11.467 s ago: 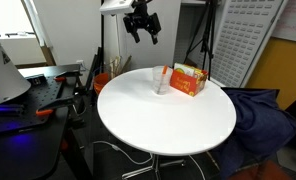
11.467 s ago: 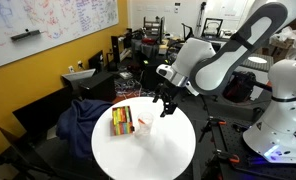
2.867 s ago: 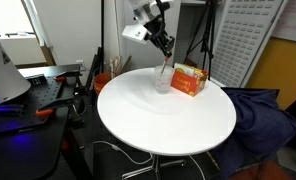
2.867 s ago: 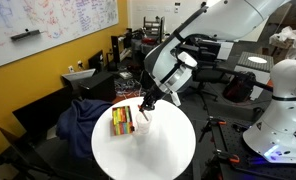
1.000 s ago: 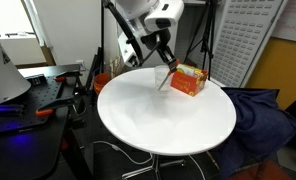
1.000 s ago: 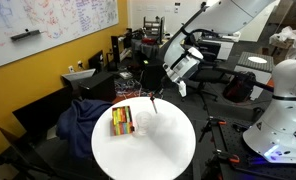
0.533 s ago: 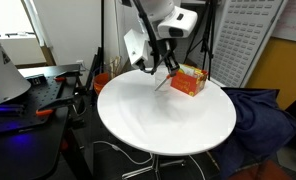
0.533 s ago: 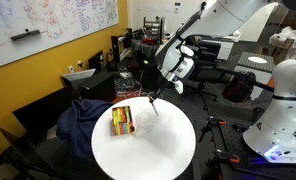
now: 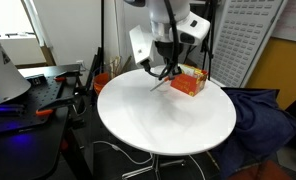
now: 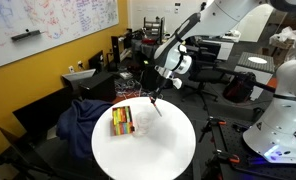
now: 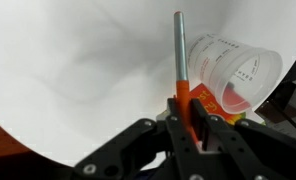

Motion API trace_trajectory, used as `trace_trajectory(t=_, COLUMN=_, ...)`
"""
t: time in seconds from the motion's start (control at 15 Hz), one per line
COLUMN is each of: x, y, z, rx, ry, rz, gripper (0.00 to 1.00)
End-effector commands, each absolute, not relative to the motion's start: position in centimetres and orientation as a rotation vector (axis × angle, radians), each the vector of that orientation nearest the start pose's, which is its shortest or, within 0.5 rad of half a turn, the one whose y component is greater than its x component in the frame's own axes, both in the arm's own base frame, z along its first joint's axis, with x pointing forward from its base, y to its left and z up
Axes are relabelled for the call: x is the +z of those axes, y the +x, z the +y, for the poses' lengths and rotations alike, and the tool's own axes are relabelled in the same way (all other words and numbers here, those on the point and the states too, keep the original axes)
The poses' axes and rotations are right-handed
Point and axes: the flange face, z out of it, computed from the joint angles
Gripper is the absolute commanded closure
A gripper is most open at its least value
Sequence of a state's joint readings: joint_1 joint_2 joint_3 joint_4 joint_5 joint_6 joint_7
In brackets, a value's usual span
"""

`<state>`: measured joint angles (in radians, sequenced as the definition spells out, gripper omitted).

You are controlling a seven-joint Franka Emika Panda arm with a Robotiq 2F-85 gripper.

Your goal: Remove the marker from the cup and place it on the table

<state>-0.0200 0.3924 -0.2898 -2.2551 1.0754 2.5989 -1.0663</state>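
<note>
The robot's gripper needs to let go of the marker. The marker is slanted outside the clear cup above the bare, flat white table, so it would land there.
My gripper [image 11: 188, 108] is shut on the orange-red marker [image 11: 178, 60], which sticks out from the jaws with its darker grey end farthest from me. The clear cup [image 11: 235, 68] shows just right of the marker in the wrist view; the marker is outside it. In both exterior views the gripper [image 9: 168, 70] [image 10: 153, 94] hangs above the round white table [image 9: 163, 125], and the marker [image 9: 160, 83] slants down from it. The cup [image 10: 143, 124] stands below the gripper, beside the orange box.
An orange rectangular box [image 9: 188, 82] [image 10: 120, 121] lies on the table next to the cup. A dark cloth-covered chair [image 9: 263, 115] stands by the table's edge. A black desk [image 9: 33, 95] with equipment is off to one side.
The arm has come down and moved across with its gripper open, then closed on the marker and taken it out of the cup, so the marker now slants over the table beside the cup.
</note>
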Motion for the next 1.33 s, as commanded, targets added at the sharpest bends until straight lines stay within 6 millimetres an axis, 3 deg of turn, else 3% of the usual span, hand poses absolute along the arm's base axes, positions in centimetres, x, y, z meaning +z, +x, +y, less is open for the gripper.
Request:
trace_trajectory(t=0.0, x=19.1, y=50.8, z=-18.6, rx=-0.300, ry=-2.740, rz=0.260, gripper=0.96)
trace_trajectory(t=0.67, x=19.0, y=52.0, z=-19.0, rx=-0.123, ry=-2.703, rz=0.370, gripper=0.96)
trace_trajectory(t=0.73, x=19.0, y=52.1, z=-19.1, rx=-0.118, ry=-2.706, rz=0.383, gripper=0.58)
trace_trajectory(t=0.93, x=19.0, y=52.4, z=-19.1, rx=-0.104, ry=-2.703, rz=0.409, gripper=0.43)
trace_trajectory(t=1.27, x=18.9, y=52.6, z=-19.1, rx=-0.099, ry=-2.703, rz=0.426, gripper=0.04)
